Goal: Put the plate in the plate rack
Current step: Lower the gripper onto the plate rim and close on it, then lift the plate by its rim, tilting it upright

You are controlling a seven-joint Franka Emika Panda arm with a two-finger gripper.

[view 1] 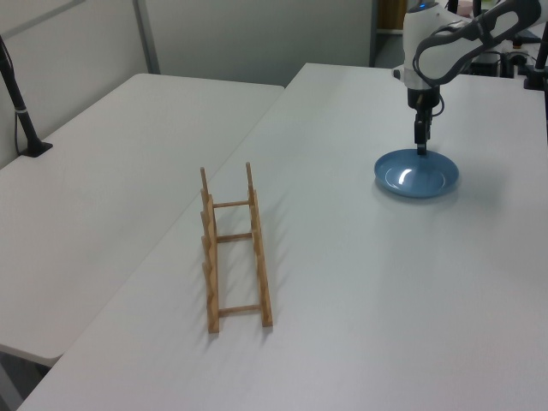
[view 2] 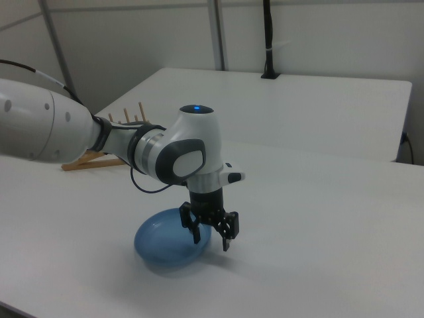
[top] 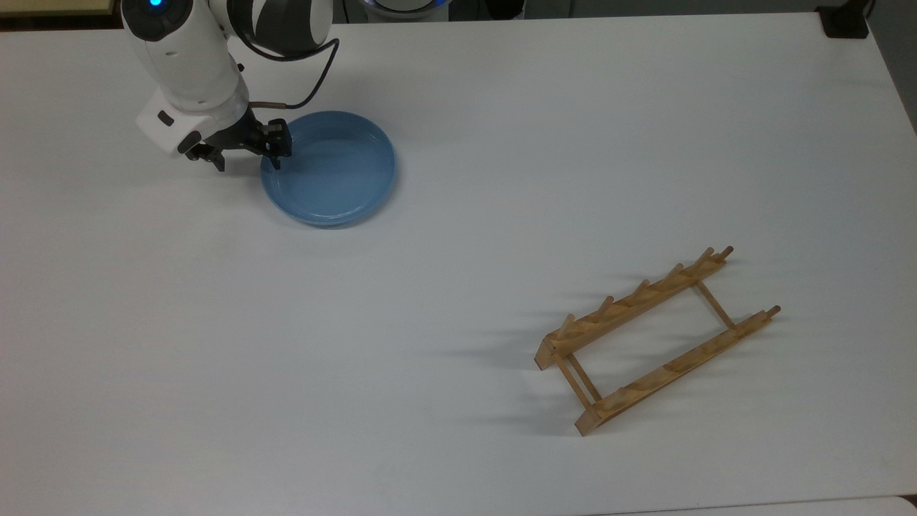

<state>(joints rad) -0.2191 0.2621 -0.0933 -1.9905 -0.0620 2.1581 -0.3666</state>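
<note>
The robot's gripper will grab the light-blue plate next, holding it by its rim, so that the plate can be stood in the wooden plate rack.
The light-blue plate lies flat on the white table, toward the top view's upper left. It is also in the left view and in the right view. My gripper is open and low over the plate's rim on the top view's left side. One finger is inside the rim and the other outside over the table. The gripper holds nothing. The wooden plate rack stands apart at the top view's lower right, and part of it shows behind the arm.
The white table is bare between plate and rack. A black clamp sits at the top view's upper right corner. A second table with a black post adjoins on the left view's left.
</note>
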